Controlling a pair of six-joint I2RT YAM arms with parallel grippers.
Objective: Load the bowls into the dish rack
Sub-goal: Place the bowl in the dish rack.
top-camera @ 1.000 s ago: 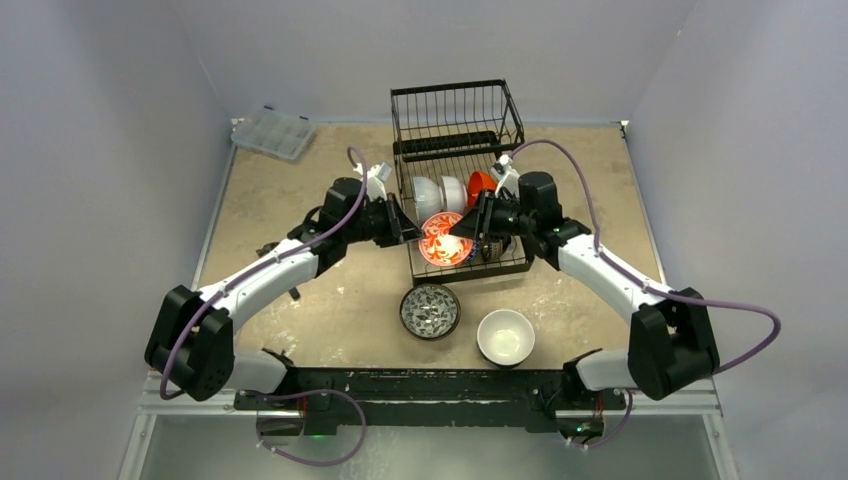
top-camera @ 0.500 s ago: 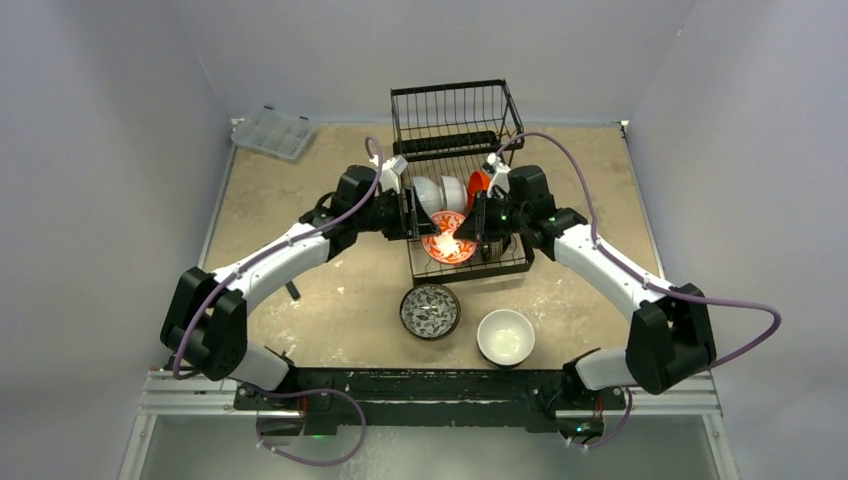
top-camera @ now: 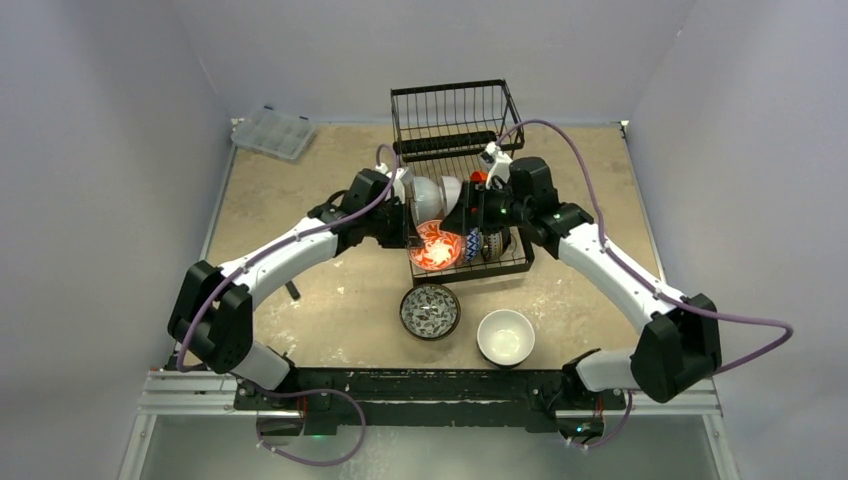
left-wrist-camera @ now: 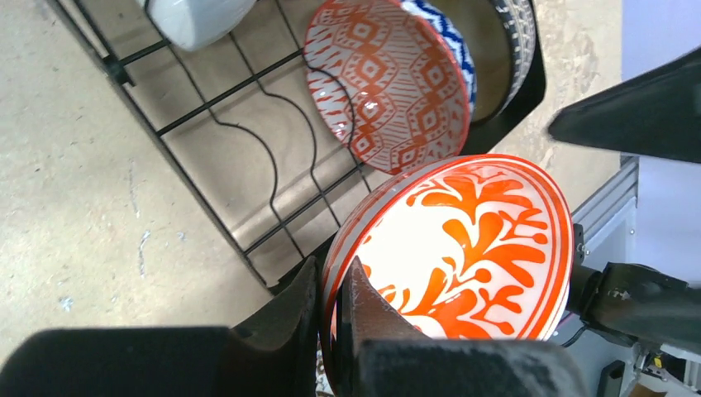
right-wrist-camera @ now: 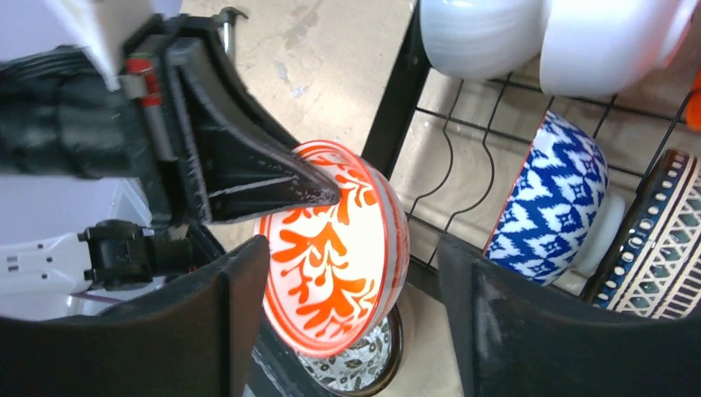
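Note:
I will load the red floral bowl on edge (top-camera: 457,241) into the rack (top-camera: 455,110), so next I will grab it with my right gripper, fingers across the bowl's opening and outer side.
A red floral bowl (top-camera: 437,246) (left-wrist-camera: 463,248) (right-wrist-camera: 331,248) hangs on edge over the front left corner of the black wire dish rack (top-camera: 455,110) (left-wrist-camera: 273,157). My left gripper (top-camera: 412,232) (left-wrist-camera: 331,277) is shut on its rim, one finger inside and one outside. My right gripper (top-camera: 462,222) (right-wrist-camera: 354,248) stands open, a finger on either side of the bowl without touching it. In the rack stand two white bowls (top-camera: 435,192), an orange bowl, a bowl orange-patterned inside and blue-patterned outside (left-wrist-camera: 388,83), and a black-patterned bowl (right-wrist-camera: 554,198).
On the table in front of the rack sit a black-and-white patterned bowl (top-camera: 430,310) and a white-lined bowl (top-camera: 505,336). A clear compartment box (top-camera: 272,132) lies at the back left. Both arms crowd the rack's front.
My left gripper came down a little, still shut on the red floral bowl's rim. My right gripper let go of it and opened. The bowl shifted slightly left, towards the rack's front corner.

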